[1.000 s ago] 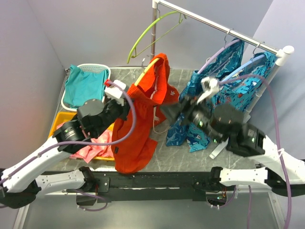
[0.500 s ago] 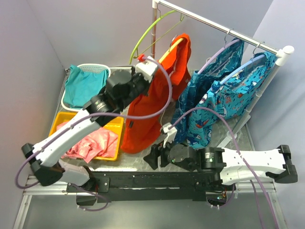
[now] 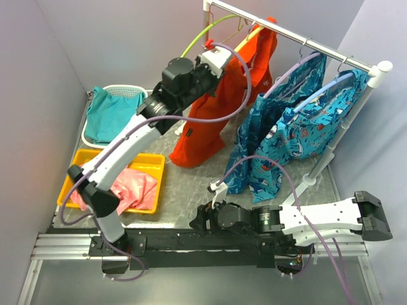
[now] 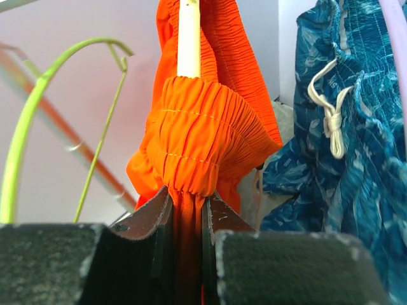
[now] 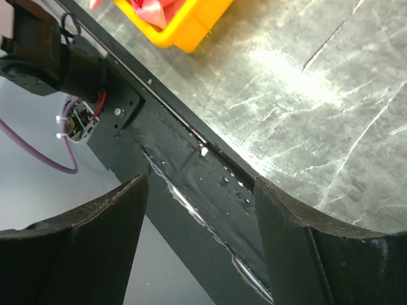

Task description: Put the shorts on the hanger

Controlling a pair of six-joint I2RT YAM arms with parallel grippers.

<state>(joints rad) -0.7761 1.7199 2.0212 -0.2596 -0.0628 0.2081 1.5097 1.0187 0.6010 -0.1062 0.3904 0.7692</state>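
My left gripper should keep holding the shorts for now and first move about 8 cm to the right and about 4 cm down, since opening now would leave the shorts short of the teal patterned garments, closer to the lime-green hanger.
The red-orange shorts hang over the yellow hanger, held high next to the clothes rail. My left gripper is shut on a bunched fold of the shorts just below the hanger. In the left wrist view the shorts drape over the pale hanger bar, and my left gripper pinches the fabric between its pads. I cannot tell whether the hanger's hook is on the rail. My right gripper is open and empty, low at the table's near edge.
A lime-green hanger hangs at the rail's left end, and also shows in the left wrist view. Teal patterned garments hang to the right of the shorts. A yellow bin with pink cloth and a white basket stand on the left.
My left arm has lifted the shorts and hanger up and to the right, up to the rail. My right arm has drawn back and down to the table's near edge.
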